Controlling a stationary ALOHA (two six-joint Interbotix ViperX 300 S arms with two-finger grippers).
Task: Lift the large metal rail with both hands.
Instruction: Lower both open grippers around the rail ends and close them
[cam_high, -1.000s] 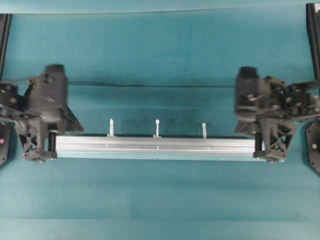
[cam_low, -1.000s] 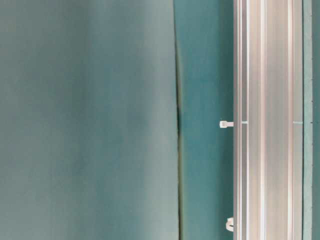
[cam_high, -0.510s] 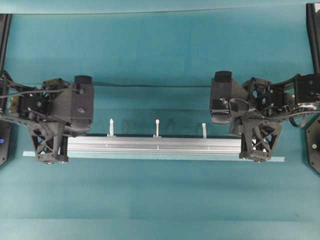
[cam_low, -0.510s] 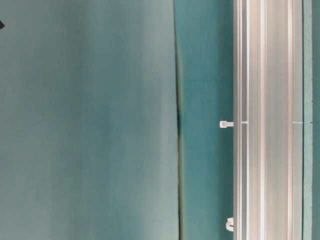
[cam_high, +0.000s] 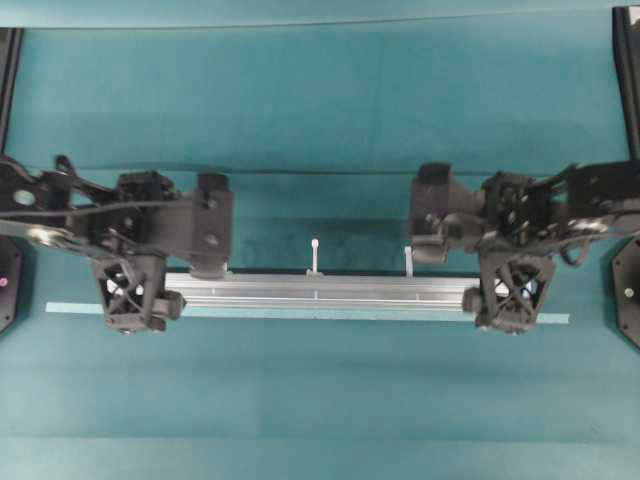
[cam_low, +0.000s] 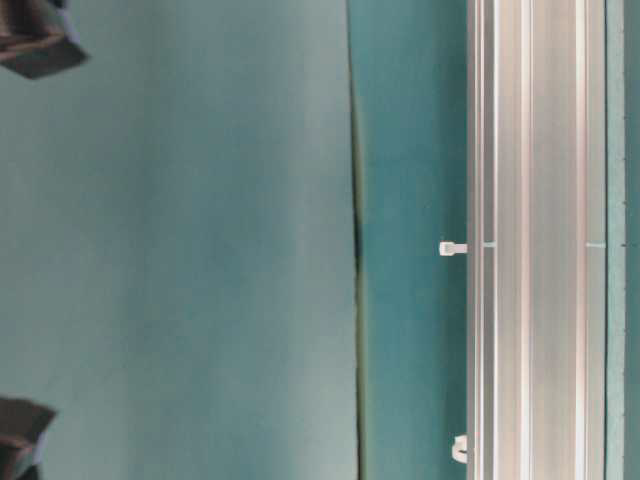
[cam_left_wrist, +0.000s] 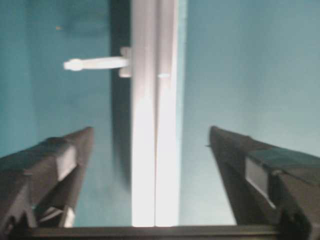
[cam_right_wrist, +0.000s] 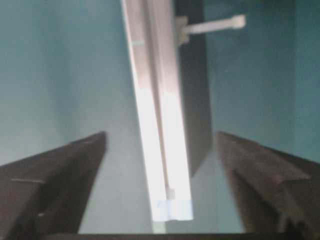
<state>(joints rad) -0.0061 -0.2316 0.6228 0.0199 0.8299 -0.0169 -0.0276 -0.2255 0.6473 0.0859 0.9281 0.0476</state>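
Note:
The long rail needs support toward both ends, so the robot's left gripper next needs to grab the plain section near the rail's end to lift the rail.
The large metal rail is a long silver grooved bar lying across the teal table, with white zip ties sticking out of its far side. My left gripper straddles its left end, jaws wide open. In the left wrist view the rail runs between the fingers without touching them. My right gripper straddles the right end, also open. In the right wrist view the rail's end lies between the spread fingers. The table-level view shows the rail flat on the cloth.
A thin pale tape strip lies along the rail's near side and reaches past both ends. A dark seam crosses the cloth behind the arms. Black frame posts stand at the side edges.
Both arms have moved inward along the rail toward the middle. Both grippers have opened wide around the rail's ends. The rail itself lies where it was.

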